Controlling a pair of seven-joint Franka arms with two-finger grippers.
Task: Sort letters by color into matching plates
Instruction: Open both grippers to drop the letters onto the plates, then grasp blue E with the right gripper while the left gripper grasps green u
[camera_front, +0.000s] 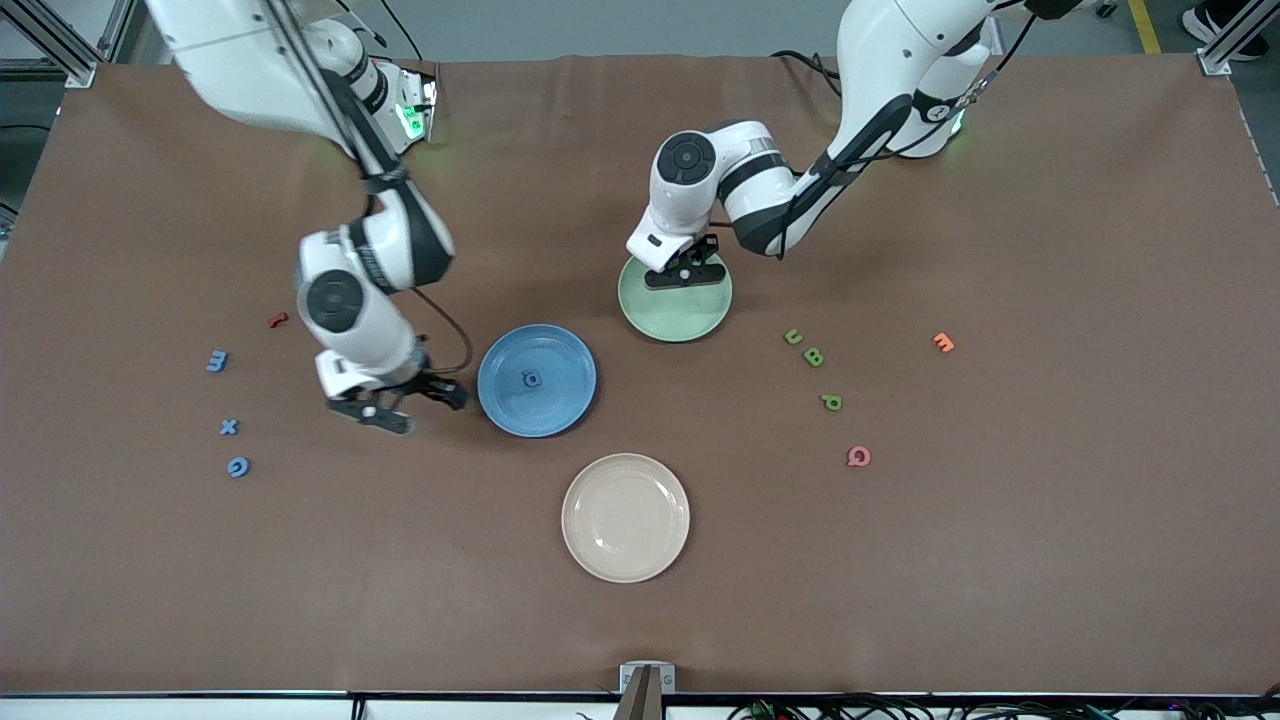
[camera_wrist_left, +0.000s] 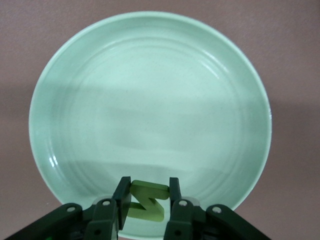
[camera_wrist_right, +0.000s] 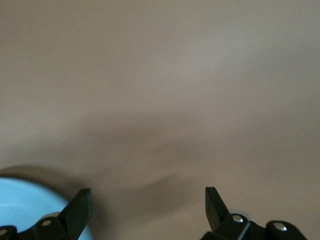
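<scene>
I need to open my left gripper now: the green letter (camera_wrist_left: 148, 201) is over the pale green plate, inside the plate's rim, so the letter would lie there.
My left gripper (camera_front: 684, 272) hangs over the pale green plate (camera_front: 690, 318), shut on a green letter (camera_wrist_left: 146, 200) that looks like a Z; the plate (camera_wrist_left: 150, 100) below it holds nothing else. My right gripper (camera_front: 400, 404) is open with nothing between its fingers, just beside the blue plate (camera_front: 500, 385) toward the right arm's end, over bare table. One blue letter (camera_front: 531, 378) lies in the blue plate. Three blue letters (camera_front: 217, 361) (camera_front: 229, 427) (camera_front: 238, 466) lie toward the right arm's end. Three green letters (camera_front: 792, 337) (camera_front: 813, 357) (camera_front: 831, 402) lie toward the left arm's end.
A beige plate (camera_front: 626, 517) sits nearer the front camera than the blue plate. A small red letter (camera_front: 277, 321) lies by the blue ones. An orange letter (camera_front: 943, 342) and a pink letter (camera_front: 858, 456) lie near the green ones.
</scene>
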